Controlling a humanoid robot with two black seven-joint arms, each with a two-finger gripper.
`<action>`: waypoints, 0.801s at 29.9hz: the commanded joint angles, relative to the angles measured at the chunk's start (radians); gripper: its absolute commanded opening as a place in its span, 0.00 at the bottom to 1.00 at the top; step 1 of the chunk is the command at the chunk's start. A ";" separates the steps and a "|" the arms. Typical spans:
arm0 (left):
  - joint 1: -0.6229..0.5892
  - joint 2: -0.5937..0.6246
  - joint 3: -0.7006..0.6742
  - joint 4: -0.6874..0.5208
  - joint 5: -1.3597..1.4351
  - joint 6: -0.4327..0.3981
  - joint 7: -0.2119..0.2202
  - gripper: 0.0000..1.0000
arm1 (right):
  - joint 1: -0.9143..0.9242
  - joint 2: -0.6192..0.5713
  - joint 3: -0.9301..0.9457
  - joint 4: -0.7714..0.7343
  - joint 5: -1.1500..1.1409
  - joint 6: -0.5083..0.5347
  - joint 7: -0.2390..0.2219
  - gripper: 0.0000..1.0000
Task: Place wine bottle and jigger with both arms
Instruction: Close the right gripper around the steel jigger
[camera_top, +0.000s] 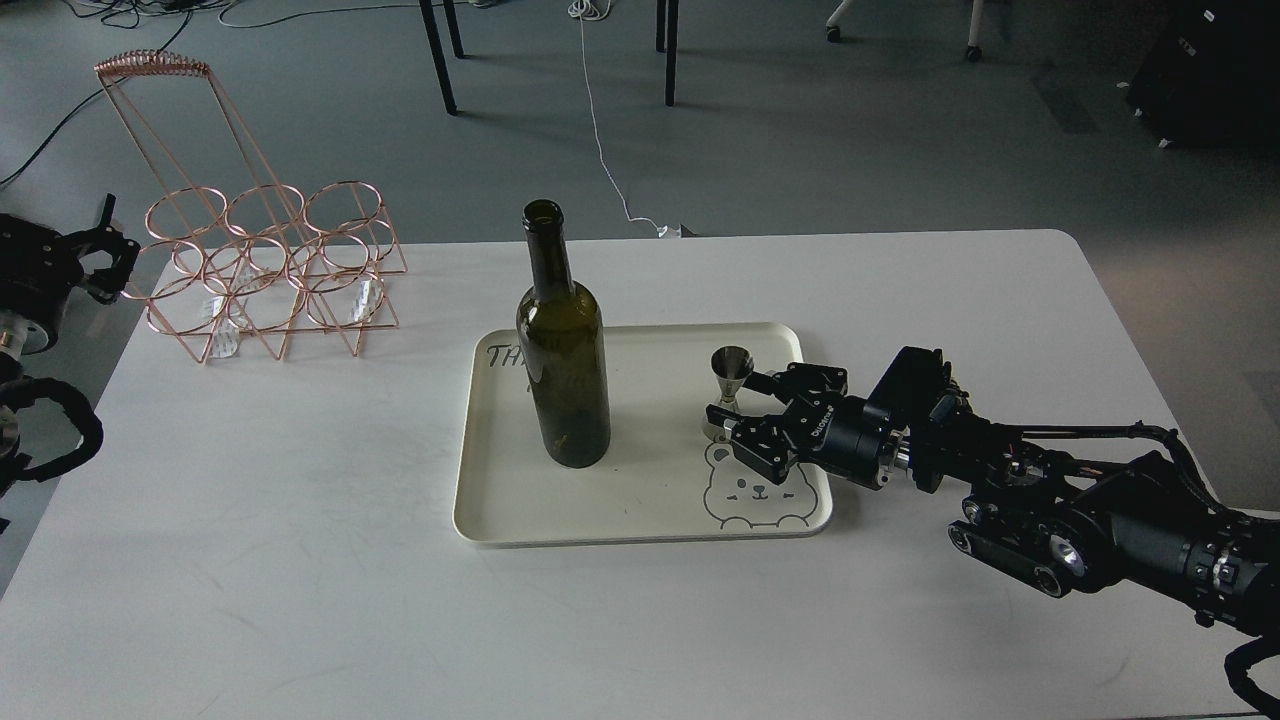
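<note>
I will move the jigger off the cream tray (640, 520), so next I will grab it with my right gripper by its narrow middle (727, 401).
The wine bottle (563, 370), dark olive-green and unlabelled, stands upright on the left half of a cream tray (640, 520). The small silver jigger (730, 385) stands upright on the tray's right half, above a bear drawing. My right gripper (738, 397) reaches in from the right. It is open, with one finger on each side of the jigger at its waist. My left gripper (112, 262) sits at the far left edge, off the table, next to the wire rack. Its fingers are spread and it holds nothing.
A copper wire bottle rack (268, 270) stands on the white table (300, 560) at the back left. Chair legs and a white cable are on the floor beyond the table's far edge.
</note>
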 joint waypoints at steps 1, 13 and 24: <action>0.002 0.002 0.001 0.000 0.000 0.000 0.000 0.98 | 0.005 0.007 0.001 -0.007 0.000 0.000 0.000 0.49; 0.002 -0.001 0.001 0.000 0.001 0.000 0.000 0.98 | 0.019 0.056 -0.002 -0.056 -0.001 0.000 0.000 0.38; 0.002 -0.001 0.001 0.000 0.000 0.000 0.000 0.98 | 0.017 0.078 0.001 -0.110 0.006 0.000 0.000 0.07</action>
